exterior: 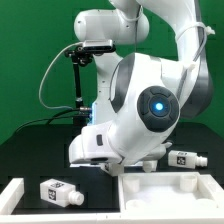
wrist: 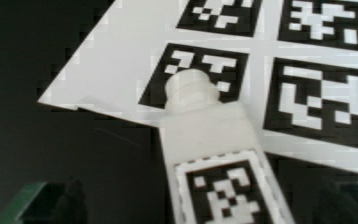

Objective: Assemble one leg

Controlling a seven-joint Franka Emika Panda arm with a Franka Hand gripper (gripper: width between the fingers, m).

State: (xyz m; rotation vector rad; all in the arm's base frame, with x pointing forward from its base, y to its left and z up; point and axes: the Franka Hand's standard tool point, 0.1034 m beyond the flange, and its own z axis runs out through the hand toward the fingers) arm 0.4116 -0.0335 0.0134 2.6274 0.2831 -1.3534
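My gripper's fingers are beside the tagged body, so my gripper should close. Closing now would hold the white leg (wrist: 211, 165).
In the wrist view a white leg (wrist: 211, 165) with a black-and-white tag lies lengthwise between my fingers. Its narrower stub end reaches over the edge of the marker board (wrist: 282, 60). My gripper (wrist: 194, 205) is open. One dark fingertip (wrist: 43, 205) shows on each side, with a gap to the leg. In the exterior view the arm (exterior: 145, 110) is bent low over the table and hides the gripper and this leg. Another leg (exterior: 60, 190) lies at the exterior view's front left, and one more (exterior: 186, 158) at its right.
The large white rimmed tabletop (exterior: 170, 195) lies at the exterior view's front right. A white rim piece (exterior: 10, 190) sits at the front left. A black stand with a camera (exterior: 85, 60) rises behind, before a green backdrop.
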